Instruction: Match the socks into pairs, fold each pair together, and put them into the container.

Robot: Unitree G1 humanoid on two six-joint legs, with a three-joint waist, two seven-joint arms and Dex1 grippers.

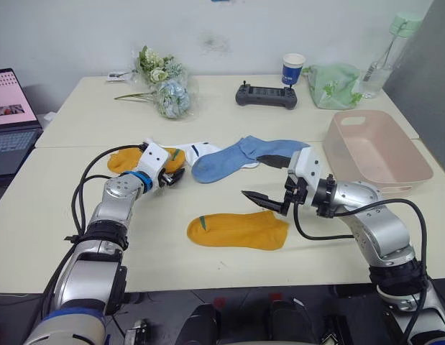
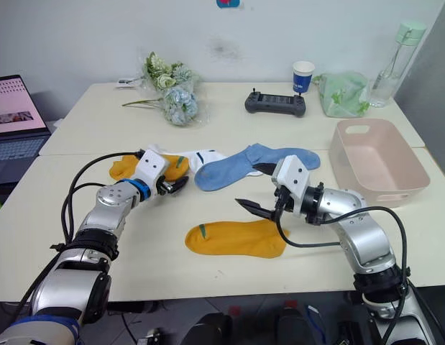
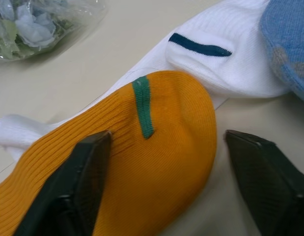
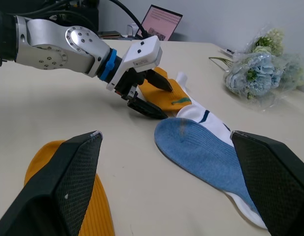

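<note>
Next, my left gripper grabs the second yellow sock by its rounded green-striped end (image 1: 177, 156) to pair it with the matching yellow sock.
One mustard-yellow sock (image 1: 238, 230) lies flat near the table's front. A second yellow sock (image 3: 142, 162) lies at the left, its toe end resting on a white sock (image 3: 215, 59). My left gripper (image 1: 172, 177) stands open over that sock's toe end, one finger on the yellow knit and the other beside it. A light blue sock (image 1: 240, 158) sprawls in the middle, overlapping the white one. My right gripper (image 1: 264, 201) hovers open with nothing in it, just above the front yellow sock's cuff end. The pink container (image 1: 416, 172) stands empty at the right.
Along the back of the table are a wrapped flower bunch (image 1: 164, 83), a black controller (image 1: 265, 95), a blue-and-white paper cup (image 1: 292, 70), a pale green bag (image 1: 333, 85) and a bottle (image 1: 387, 50). A laptop (image 1: 10, 118) sits off the left edge.
</note>
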